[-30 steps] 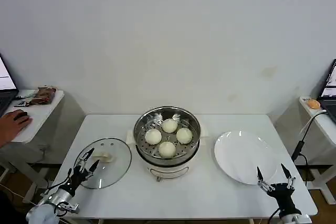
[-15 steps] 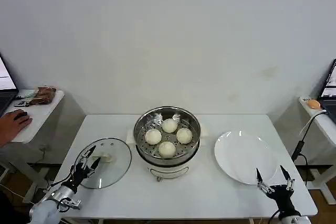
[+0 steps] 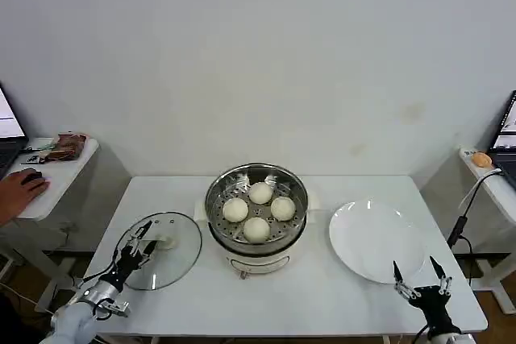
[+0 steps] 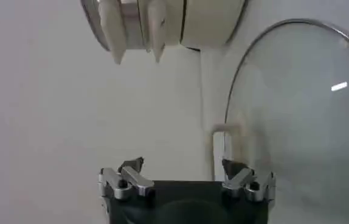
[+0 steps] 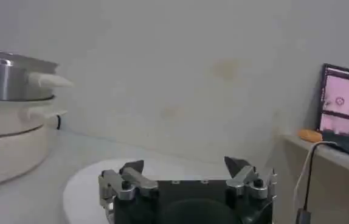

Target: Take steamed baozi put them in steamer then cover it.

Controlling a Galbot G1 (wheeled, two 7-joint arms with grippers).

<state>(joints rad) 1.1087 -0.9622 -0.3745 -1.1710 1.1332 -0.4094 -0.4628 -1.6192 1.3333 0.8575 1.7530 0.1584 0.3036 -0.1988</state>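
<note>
The cover's glass spreads wide and flat on the tabletop, so my left gripper should next grab the cover by its narrow white handle to cover the steamer.
The shiny steamer stands on its white pot base in the middle of the table, with several cream-white baozi inside it. The glass cover lies flat on the table to its left, white handle up. My left gripper is open over the cover's near-left part, just short of the handle. In the left wrist view the cover and its handle lie ahead of the open left gripper. My right gripper is open and empty by the table's front right edge.
A flat white plate lies right of the steamer, just beyond the right gripper, and the right wrist view shows that plate too. Low side tables stand beyond both ends of the table. A cable hangs at the right.
My left gripper has crept forward over the cover toward its handle. The right gripper has sunk slightly toward the table's front edge. The steamer, baozi and cover have not moved.
</note>
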